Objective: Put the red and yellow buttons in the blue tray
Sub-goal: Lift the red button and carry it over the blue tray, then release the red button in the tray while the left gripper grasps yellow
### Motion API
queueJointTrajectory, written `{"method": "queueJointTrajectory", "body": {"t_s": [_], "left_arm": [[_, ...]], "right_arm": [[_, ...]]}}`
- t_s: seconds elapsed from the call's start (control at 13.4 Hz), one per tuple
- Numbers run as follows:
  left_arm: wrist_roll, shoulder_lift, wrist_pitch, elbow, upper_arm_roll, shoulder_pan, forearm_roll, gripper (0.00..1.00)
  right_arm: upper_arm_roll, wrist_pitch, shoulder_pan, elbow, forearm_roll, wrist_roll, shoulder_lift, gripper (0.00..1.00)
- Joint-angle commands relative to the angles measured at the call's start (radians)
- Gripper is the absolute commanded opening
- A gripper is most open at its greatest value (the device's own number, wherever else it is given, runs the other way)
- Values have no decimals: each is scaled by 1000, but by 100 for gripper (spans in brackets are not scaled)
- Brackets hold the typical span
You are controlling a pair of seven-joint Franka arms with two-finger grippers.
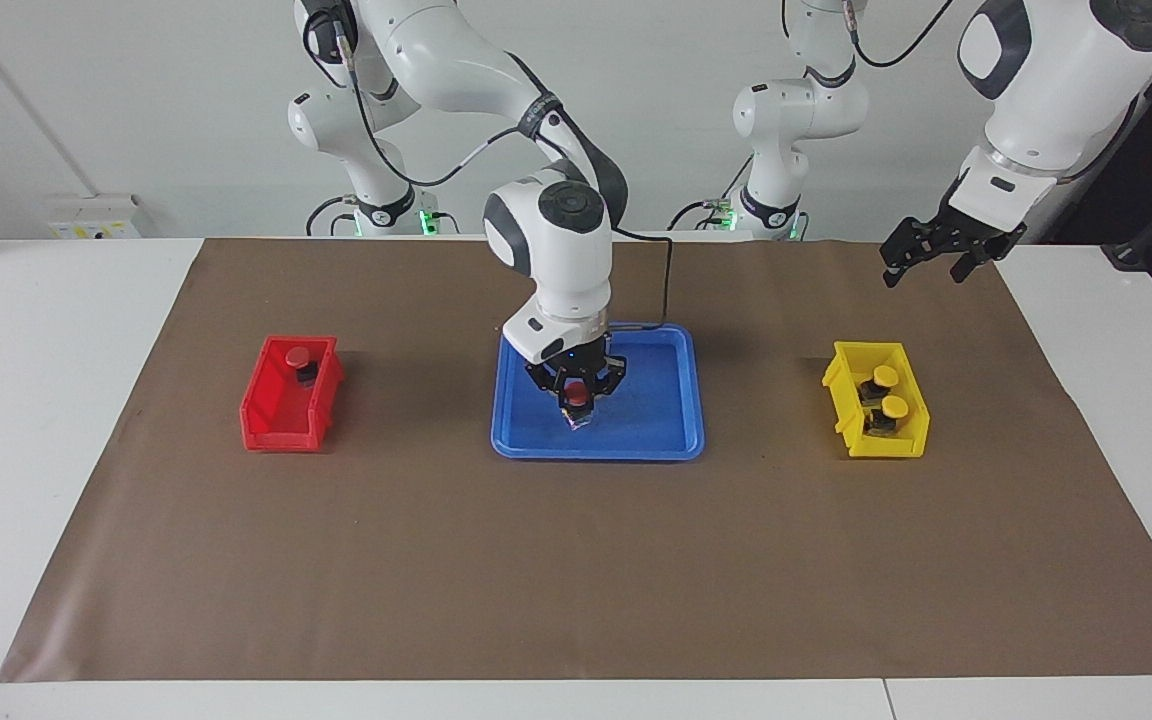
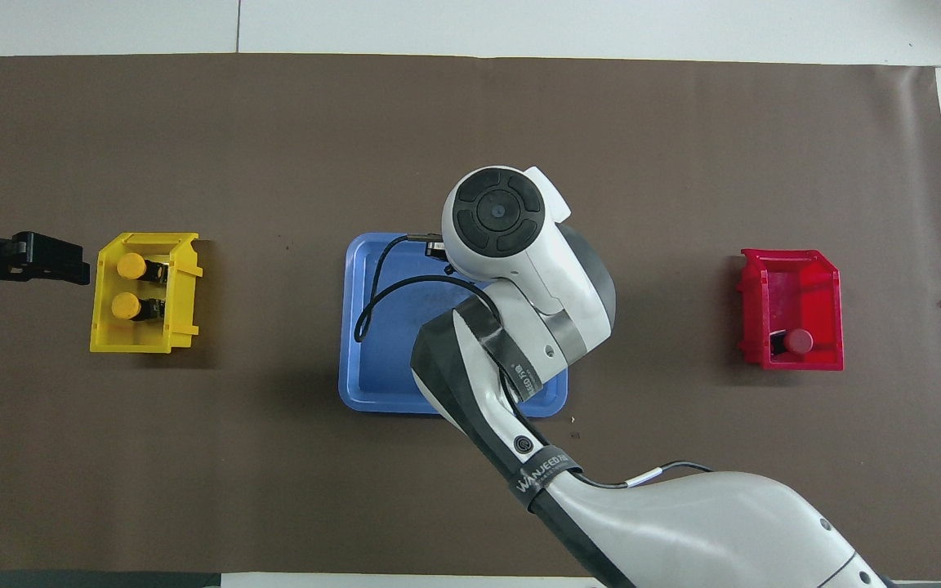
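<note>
The left gripper should next grab one yellow button by its black body, so that the button can go in the blue tray.
My right gripper is low in the blue tray, shut on a red button whose black body is at the tray floor. In the overhead view the right arm hides the gripper and this button, and only part of the blue tray shows. A second red button lies in the red bin; it also shows in the overhead view. Two yellow buttons sit in the yellow bin. My left gripper is open, raised over the mat beside the yellow bin.
The red bin stands toward the right arm's end of the brown mat. The yellow bin, with its yellow buttons, stands toward the left arm's end. The tray lies between them.
</note>
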Motion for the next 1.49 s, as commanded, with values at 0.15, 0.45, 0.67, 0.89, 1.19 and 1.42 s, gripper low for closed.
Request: {"method": "queueJointTrajectory", "body": {"t_s": [0.15,0.45,0.67,0.89,1.19,1.42], "left_arm": [[21,-30,180,-138,1,15,-8,96],[34,50,338,-172,1,68,-8,84],[63,128,419,-175,1,69,-8,78],[69,170,484,-197,1,70,-8,72],[71,182,596,-272,1,72,-8,71],[69,196,611,-276,1,73,-8,71]], "right_arm": [[0,71,35,-59,6,54,-1,17],[0,77,30,-80,6,52,-3,44],[-2,52,18,-32,-8,43,-6,80],[-3,-128,-75,50,-8,-133,-79,77],[-2,-216,-316,-266,1,-499,-396,73],[-3,-117,-499,-564,9,-795,-608,73]]}}
